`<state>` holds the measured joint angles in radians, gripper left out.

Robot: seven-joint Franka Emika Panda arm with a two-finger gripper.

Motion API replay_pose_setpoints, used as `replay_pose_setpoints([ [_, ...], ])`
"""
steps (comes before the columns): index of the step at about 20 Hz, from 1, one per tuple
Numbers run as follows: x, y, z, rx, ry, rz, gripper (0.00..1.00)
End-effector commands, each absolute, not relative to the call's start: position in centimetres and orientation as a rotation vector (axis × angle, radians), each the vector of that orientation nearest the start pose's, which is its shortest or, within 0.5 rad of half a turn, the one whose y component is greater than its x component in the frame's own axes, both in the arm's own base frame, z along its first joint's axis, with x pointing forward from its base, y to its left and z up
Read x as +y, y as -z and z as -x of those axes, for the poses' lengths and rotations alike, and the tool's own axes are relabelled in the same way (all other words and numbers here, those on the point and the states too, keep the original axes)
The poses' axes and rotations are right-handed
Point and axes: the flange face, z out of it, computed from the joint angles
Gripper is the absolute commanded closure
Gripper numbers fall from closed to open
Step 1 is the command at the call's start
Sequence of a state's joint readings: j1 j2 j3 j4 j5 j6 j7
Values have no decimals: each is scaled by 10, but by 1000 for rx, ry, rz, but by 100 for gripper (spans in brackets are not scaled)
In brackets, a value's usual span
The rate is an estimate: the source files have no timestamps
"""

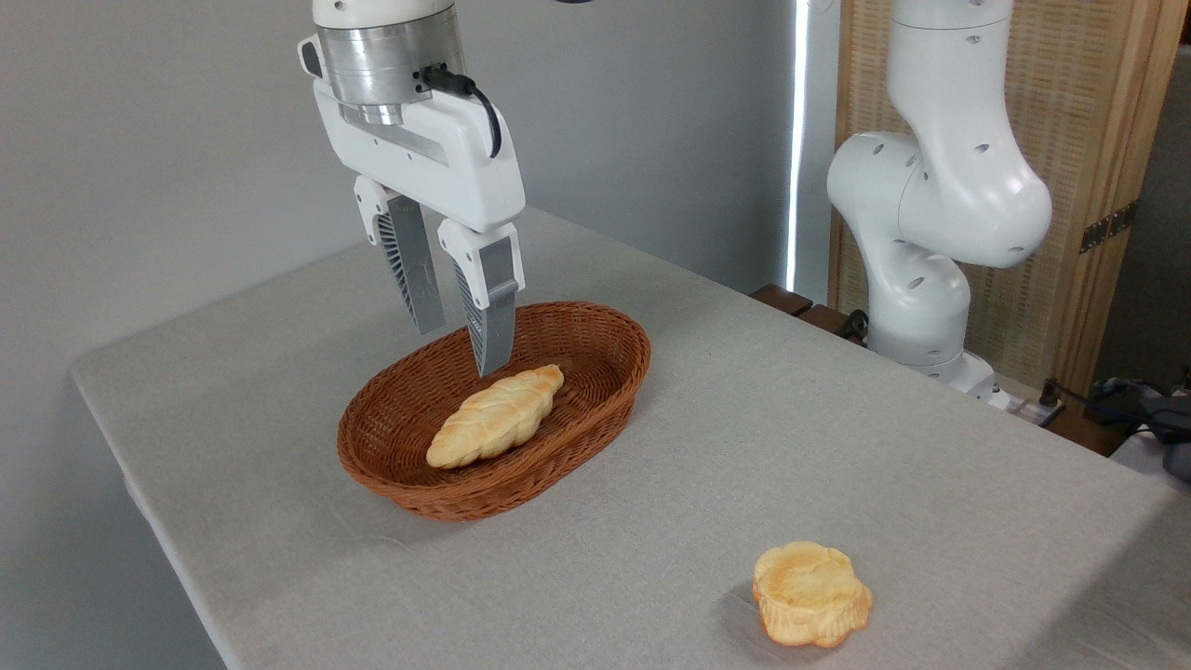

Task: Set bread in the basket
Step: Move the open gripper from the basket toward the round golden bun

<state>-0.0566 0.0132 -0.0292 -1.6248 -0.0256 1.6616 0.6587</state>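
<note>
Next, my gripper grabs the bread, the small round bun, by its scalloped sides to put it into the wicker basket.
The bread, a small round golden bun with a scalloped edge and paler flat top, lies on the grey tablecloth near the front right. The basket, oval brown wicker with low sides, sits left of centre. A pale braided loaf lies inside it. My gripper hangs over the basket's far left part, fingers pointing down, open, with nothing between them. It is far from the bun, well up and to the left of it.
The arm's white base and lower links stand at the table's far right edge. The table's left edge drops off close beside the basket. Bare cloth lies between basket and bun.
</note>
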Motion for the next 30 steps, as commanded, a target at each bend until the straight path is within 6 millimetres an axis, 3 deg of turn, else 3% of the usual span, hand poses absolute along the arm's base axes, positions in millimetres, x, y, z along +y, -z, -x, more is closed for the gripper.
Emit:
replay_pose_setpoints([
  [1,-47,-603,-562,1167,46,2955,0],
  [13,-39,-605,-556,1147,78,2955,0],
  [17,-15,-602,-535,1154,143,2935,0],
  [22,32,-588,-514,1051,235,2957,0],
  [30,97,-526,-475,1268,106,2891,0],
])
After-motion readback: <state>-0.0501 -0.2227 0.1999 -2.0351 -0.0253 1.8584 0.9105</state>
